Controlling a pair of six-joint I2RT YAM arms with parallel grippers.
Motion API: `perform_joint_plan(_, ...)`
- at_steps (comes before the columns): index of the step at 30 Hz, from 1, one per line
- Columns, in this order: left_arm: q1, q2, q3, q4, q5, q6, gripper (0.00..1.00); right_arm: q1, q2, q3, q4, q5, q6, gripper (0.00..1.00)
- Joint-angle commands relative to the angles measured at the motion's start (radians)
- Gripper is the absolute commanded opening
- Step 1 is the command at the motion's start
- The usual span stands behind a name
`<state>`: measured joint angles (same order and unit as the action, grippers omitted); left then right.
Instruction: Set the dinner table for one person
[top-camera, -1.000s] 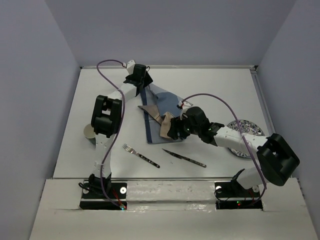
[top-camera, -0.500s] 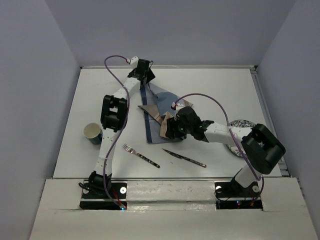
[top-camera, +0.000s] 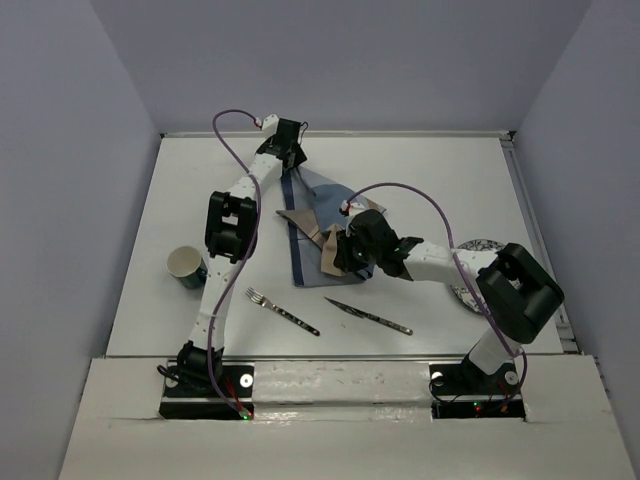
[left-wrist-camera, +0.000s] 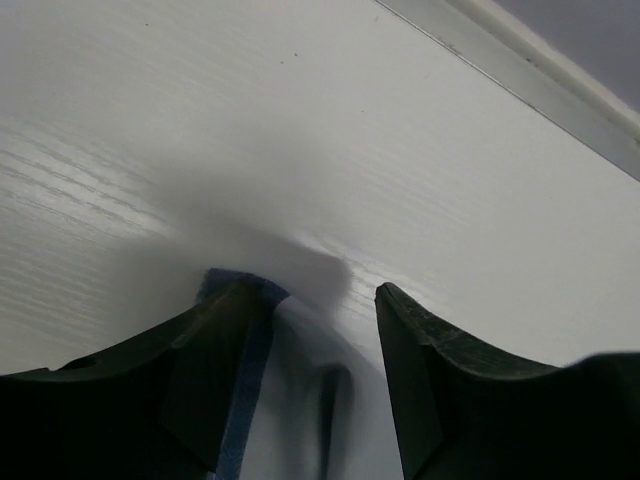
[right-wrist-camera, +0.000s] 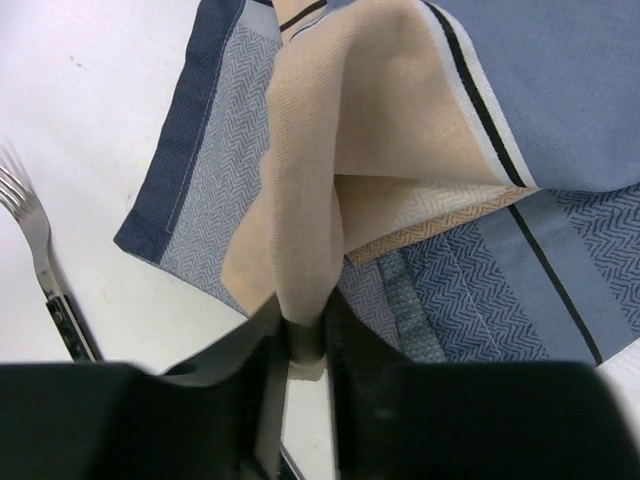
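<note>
My left gripper needs to close on the placemat's corner now: the raised fold of its blue-edged corner is between my fingers, so they would hold the placemat.
The blue-and-tan placemat (top-camera: 318, 203) lies crumpled on the white dinner table (top-camera: 430, 180), one tan flap folded over itself. My right gripper (top-camera: 336, 256) is at the placemat's near edge, shut on the folded tan flap (right-wrist-camera: 310, 200), which rises in a ridge from between the jaws. At the far corner is my left gripper (top-camera: 285, 166). In the left wrist view this gripper (left-wrist-camera: 315, 300) is open, its fingers apart on either side of the placemat's blue-edged corner (left-wrist-camera: 252, 360), low over the table (left-wrist-camera: 300, 120).
A fork (top-camera: 282, 311) and a knife (top-camera: 368, 316) lie on the table near the front. A dark green mug (top-camera: 183, 264) stands at the left beside the left arm. A patterned plate (top-camera: 482, 250) is partly hidden under the right arm. Walls enclose the table.
My right gripper has closed on the tan flap and shifted slightly left. The left arm has reached a little further to the placemat's far corner, jaws narrowing slightly.
</note>
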<state>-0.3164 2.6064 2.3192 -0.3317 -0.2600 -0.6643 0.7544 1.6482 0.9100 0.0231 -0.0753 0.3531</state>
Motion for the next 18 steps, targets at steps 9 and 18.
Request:
perform_joint_plan(9, 0.004, 0.046, 0.097, -0.05, -0.008, 0.043, 0.58, 0.008, -0.06, 0.01, 0.028, 0.062, -0.013, 0.01)
perform_joint_plan(18, 0.002, 0.015, 0.077, -0.063, -0.051, 0.081, 0.0, 0.008, -0.143, -0.014, 0.012, 0.144, -0.025, 0.0)
